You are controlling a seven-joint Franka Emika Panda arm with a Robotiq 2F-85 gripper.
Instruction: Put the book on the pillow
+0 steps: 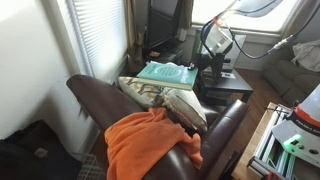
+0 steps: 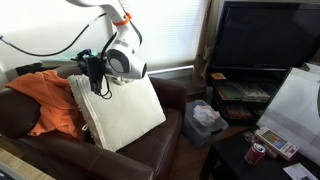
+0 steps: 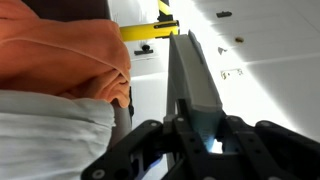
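Observation:
The teal book's lower edge is level above the slanted pillow [image 1: 180, 104], so the robot will lower and tilt the book before its gripper lets go of it.
A teal book [image 1: 165, 72] is held roughly level over the top edge of the patterned pillow [image 1: 170, 100], which leans on the brown couch. My gripper [image 1: 203, 66] is shut on the book's edge. In the wrist view the book [image 3: 195, 85] shows edge-on, clamped between the jaws [image 3: 195, 130], with the white pillow [image 3: 50, 135] at lower left. In an exterior view the pillow [image 2: 120, 110] stands upright with the gripper [image 2: 93, 68] at its top left corner; the book is mostly hidden there.
An orange blanket [image 1: 145, 140] lies over the back of the couch beside the pillow and shows in the other views [image 2: 50, 95] [image 3: 60, 55]. A brown couch arm [image 1: 95, 95], a TV [image 2: 265, 40], a low table with boxes [image 2: 275, 140] and window blinds stand around.

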